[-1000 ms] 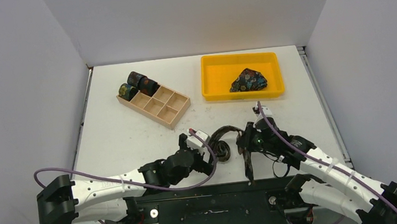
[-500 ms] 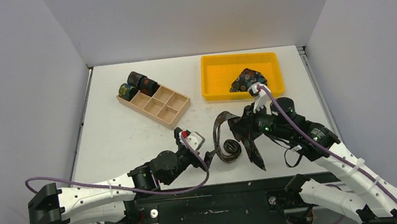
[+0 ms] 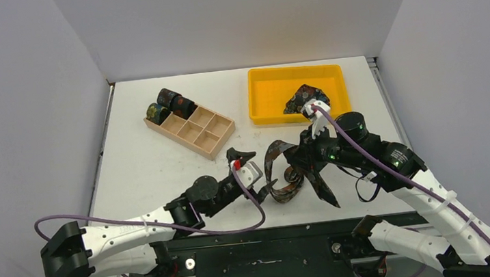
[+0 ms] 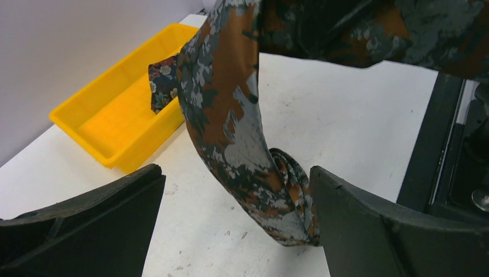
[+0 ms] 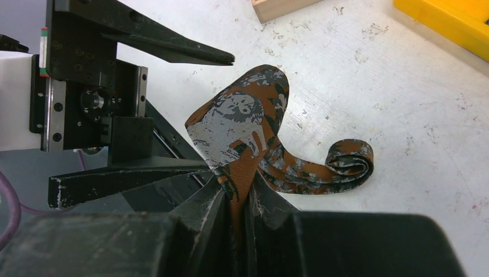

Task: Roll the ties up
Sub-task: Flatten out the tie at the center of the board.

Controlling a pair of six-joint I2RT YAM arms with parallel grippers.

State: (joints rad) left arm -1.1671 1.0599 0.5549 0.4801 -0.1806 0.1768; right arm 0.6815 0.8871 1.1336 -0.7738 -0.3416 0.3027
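Note:
I will next grab the brown-rust tie across its free loop with my left gripper, so my right gripper can take a new grip for straightening it out.
A brown-rust tie with grey-blue speckles arches above the table near the front. Its lower end is curled into a small roll that rests on the table. My right gripper is shut on the tie's upper part and holds it up; in the top view the gripper sits right of the arch. My left gripper is open, its fingers on either side of the tie's low loop, the right one close against it. Rolled ties stand in the wooden box. A blue floral tie lies in the tray.
The wooden compartment box stands at the back left with several empty cells. The yellow tray stands at the back right. The black base rail runs along the table's near edge, in front of the tie.
My right gripper has risen and moved toward the back with the tie, drawing it into a tall arch. My left gripper has swung right and now straddles the tie's low loop.

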